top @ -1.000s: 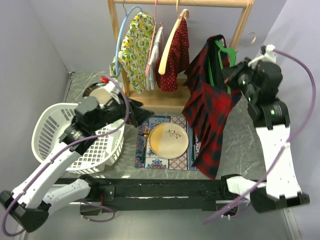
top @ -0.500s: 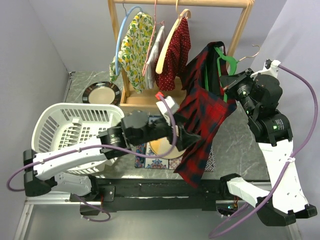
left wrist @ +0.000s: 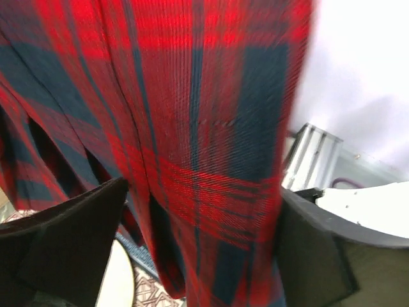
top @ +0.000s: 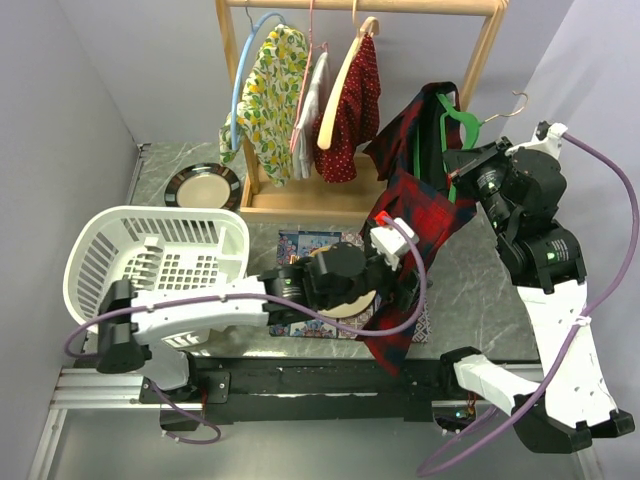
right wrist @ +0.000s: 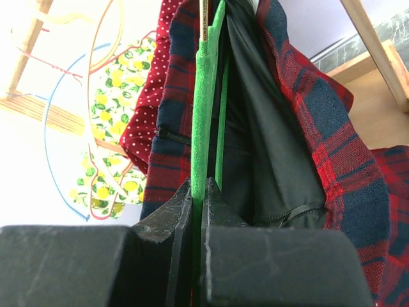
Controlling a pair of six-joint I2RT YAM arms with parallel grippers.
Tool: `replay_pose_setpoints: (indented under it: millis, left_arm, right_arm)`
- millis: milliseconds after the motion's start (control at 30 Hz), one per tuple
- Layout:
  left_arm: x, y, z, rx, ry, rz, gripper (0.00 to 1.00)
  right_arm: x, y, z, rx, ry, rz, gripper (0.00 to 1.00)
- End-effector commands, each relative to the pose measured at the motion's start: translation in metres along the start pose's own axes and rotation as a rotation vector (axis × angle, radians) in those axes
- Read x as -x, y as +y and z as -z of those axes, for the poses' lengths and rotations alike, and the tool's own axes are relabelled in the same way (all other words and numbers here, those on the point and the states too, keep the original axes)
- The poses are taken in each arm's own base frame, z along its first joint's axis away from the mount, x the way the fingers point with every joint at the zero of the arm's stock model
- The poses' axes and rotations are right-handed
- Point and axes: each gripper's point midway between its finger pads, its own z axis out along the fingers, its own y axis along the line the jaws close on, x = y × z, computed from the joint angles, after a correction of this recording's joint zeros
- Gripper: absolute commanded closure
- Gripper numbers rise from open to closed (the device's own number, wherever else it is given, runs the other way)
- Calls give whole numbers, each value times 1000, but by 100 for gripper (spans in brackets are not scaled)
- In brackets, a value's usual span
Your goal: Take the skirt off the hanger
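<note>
The plaid skirt needs to be pulled off the hanger, so the left gripper should grab its lower part [top: 394,342] next. That grab leaves out the green hanger [top: 452,112].
The red and navy plaid skirt [top: 420,215] hangs from a green hanger [top: 452,112], held in the air right of the rack. My right gripper [top: 465,172] is shut on the hanger's green bar [right wrist: 204,109], with the skirt's black lining [right wrist: 268,147] beside it. My left gripper [top: 400,278] is open at the skirt's lower part. In the left wrist view the plaid cloth [left wrist: 204,141] hangs between the two wide-apart fingers [left wrist: 64,243], and the jaws are not closed on it.
A wooden rack [top: 488,45] at the back holds a lemon-print garment [top: 265,90] and a red polka-dot one [top: 358,100]. A white laundry basket [top: 100,260] stands at the left. A patterned mat [top: 305,245] with a plate lies under my left arm. A dark plate [top: 203,186] sits back left.
My left arm has swung right from over the basket to the skirt's lower part. The skirt has shifted and hangs more bunched. The right gripper still holds the hanger, at much the same height.
</note>
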Motion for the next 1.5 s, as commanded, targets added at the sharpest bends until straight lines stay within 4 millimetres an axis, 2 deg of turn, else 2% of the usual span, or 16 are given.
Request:
replay_pose_setpoints:
  millis: [0, 33, 133, 200, 300, 333, 433, 533, 700, 933, 1000, 1067, 1100, 1133, 1300, 1467]
  left_arm:
    - [4, 3, -5, 36, -32, -33, 20]
    - [-2, 3, -4, 41, -9, -26, 46]
    - [-8, 5, 6, 52, 6, -17, 82]
    - [-7, 9, 16, 68, 5, -4, 95]
    - [-22, 26, 27, 143, 30, 11, 99]
    - [-31, 32, 30, 172, 42, 11, 99]
    - [-46, 52, 48, 249, 69, 16, 99]
    - [-33, 53, 59, 246, 23, 47, 99]
    - [16, 64, 82, 311, -74, 63, 99]
    - [160, 68, 157, 298, -375, 86, 99]
    - [185, 72, 176, 317, -403, 63, 99]
    - [222, 77, 206, 330, -466, 79, 99]
    - [239, 82, 223, 344, -503, 79, 99]
    - [246, 84, 232, 351, -524, 80, 99]
    - [280, 110, 291, 451, -621, 60, 99]
    - [292, 130, 326, 539, -680, 53, 99]
  right_arm:
    - [55, 47, 28, 175, -192, -88, 100]
    - [58, 47, 30, 174, -202, -88, 100]
    - [68, 52, 35, 178, -229, -74, 100]
    - [83, 61, 43, 184, -257, -60, 100]
    - [92, 73, 45, 182, -239, 6, 100]
    - [104, 86, 61, 216, -252, 24, 100]
    - [100, 75, 68, 165, -220, 91, 100]
    - [113, 75, 89, 178, -279, 106, 100]
    - [92, 95, 111, 333, -171, 172, 100]
    - [65, 95, 165, 509, -119, 283, 100]
    - [63, 95, 195, 588, -153, 319, 100]
    - [51, 83, 196, 594, -147, 340, 100]
    - [56, 82, 218, 635, -207, 340, 100]
    - [48, 73, 212, 622, -201, 342, 100]
    - [58, 61, 241, 648, -328, 298, 100]
    - [51, 63, 232, 654, -278, 266, 100]
